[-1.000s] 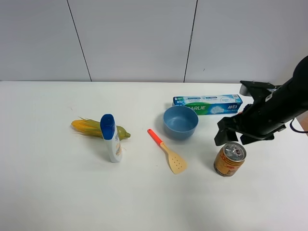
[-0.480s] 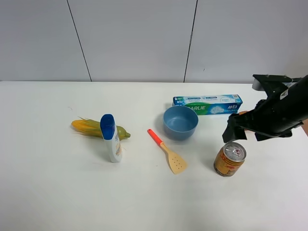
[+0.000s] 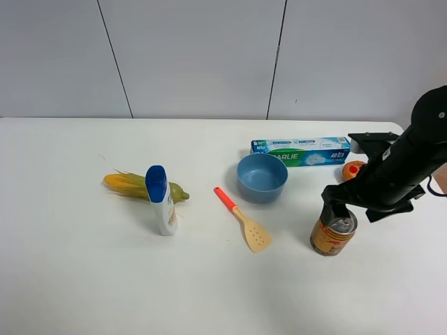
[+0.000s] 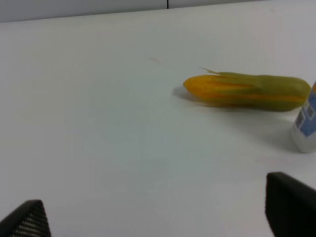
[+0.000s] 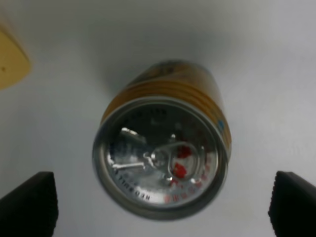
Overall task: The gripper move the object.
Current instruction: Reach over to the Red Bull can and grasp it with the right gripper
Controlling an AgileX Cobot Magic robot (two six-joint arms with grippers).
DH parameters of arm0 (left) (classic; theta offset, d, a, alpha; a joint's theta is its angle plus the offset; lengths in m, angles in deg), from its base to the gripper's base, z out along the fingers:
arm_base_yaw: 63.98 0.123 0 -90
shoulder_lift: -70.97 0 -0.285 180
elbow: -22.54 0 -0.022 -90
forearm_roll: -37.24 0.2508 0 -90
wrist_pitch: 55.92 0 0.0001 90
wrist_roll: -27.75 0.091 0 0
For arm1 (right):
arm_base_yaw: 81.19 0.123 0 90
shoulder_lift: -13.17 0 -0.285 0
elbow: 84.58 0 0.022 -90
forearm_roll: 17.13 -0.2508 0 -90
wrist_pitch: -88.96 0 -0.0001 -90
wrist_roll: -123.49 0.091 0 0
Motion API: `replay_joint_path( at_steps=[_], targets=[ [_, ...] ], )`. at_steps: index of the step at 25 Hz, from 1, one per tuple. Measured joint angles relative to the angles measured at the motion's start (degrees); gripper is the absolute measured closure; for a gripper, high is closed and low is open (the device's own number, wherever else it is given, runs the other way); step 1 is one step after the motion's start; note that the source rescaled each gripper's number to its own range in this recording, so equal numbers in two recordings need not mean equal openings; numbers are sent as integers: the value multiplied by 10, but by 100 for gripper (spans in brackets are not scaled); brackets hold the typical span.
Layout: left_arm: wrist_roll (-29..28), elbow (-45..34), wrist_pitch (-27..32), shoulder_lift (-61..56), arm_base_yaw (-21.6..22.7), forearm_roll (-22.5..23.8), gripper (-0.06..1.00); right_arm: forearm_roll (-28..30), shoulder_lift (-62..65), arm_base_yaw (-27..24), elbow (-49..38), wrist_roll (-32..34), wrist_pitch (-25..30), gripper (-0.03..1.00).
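Observation:
The can's silver top [image 3: 342, 224] is still below the fingers of my right gripper, so they would miss if I closed now, and I need to first lower them.
The orange-gold can [image 3: 331, 237] stands upright on the white table at the right front. In the right wrist view its silver pull-tab top [image 5: 160, 158] fills the middle. My right gripper [image 3: 339, 211] hangs straight over the can, open, with one black fingertip [image 5: 29, 203] on each side of it and apart from it. My left gripper [image 4: 158, 215] is open and empty over bare table, with the corn cob [image 4: 247, 91] ahead of it. The left arm does not show in the exterior high view.
A blue bowl [image 3: 262, 177] and a toothpaste box [image 3: 302, 151] lie behind and left of the can. A small orange tart [image 3: 353, 169] sits by the box's right end. A spatula [image 3: 244, 222], a white bottle [image 3: 160, 200] and corn [image 3: 143, 186] lie further left.
My right gripper swung slightly right and back, then came down over the can's top. The can and the other things have not moved.

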Motion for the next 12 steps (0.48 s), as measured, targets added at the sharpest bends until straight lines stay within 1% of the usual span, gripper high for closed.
replay_joint_path(
  at_steps=[4,12],
  targets=[
    [0,0,0,0,0,0,-6,2,-44,0,0,-1,-14,23],
    [0,0,0,0,0,0,-6,0,-83,0,0,-2,-43,24]
  ],
)
